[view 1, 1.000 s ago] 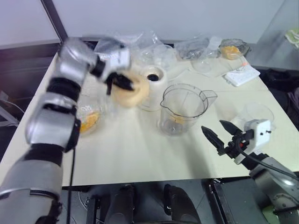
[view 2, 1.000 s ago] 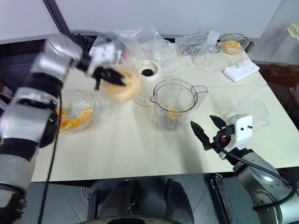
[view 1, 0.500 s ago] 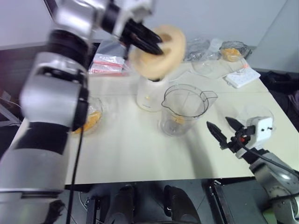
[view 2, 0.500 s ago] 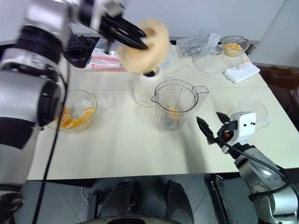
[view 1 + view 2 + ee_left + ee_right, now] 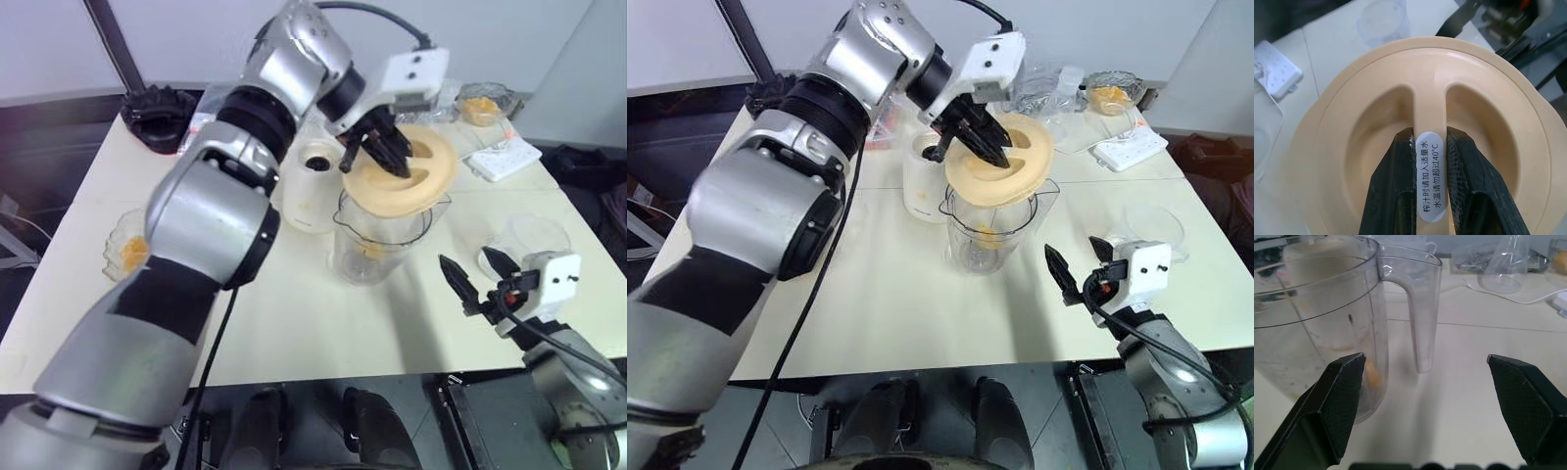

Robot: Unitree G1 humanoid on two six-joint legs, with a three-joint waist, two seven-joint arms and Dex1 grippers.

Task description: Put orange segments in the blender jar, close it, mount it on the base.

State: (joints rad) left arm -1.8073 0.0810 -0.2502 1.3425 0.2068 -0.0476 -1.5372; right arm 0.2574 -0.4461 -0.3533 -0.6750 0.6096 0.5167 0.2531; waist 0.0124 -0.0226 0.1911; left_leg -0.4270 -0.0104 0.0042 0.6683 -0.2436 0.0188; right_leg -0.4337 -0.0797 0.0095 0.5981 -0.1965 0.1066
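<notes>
The jar's round body is too wide for my fingertips, so my right gripper next needs to grab the jar by its narrow clear handle [image 5: 1422, 323].
The clear blender jar [image 5: 377, 240] stands mid-table with an orange segment [image 5: 370, 252] at its bottom. My left gripper [image 5: 387, 152] is shut on the centre ridge of the pale-peach lid [image 5: 1498, 122] and holds it tilted over the jar's mouth. I cannot tell whether lid and rim touch. The cream-white base [image 5: 315, 186] stands just behind and left of the jar. More orange segments lie in a glass bowl [image 5: 127, 255] at the left. My right gripper [image 5: 1425, 360] is open, low at the right, facing the jar's handle [image 5: 1420, 318] with nothing between its fingers.
A black ridged round object [image 5: 157, 103] sits at the back left. A white power strip [image 5: 505, 159], a second bowl of orange pieces [image 5: 483, 106] and plastic bags lie at the back right. A small clear cup [image 5: 537, 235] stands near my right gripper.
My left arm has swung the lid to the right and up, from near the base to over the jar's mouth. The right gripper has stayed where it was, still open.
</notes>
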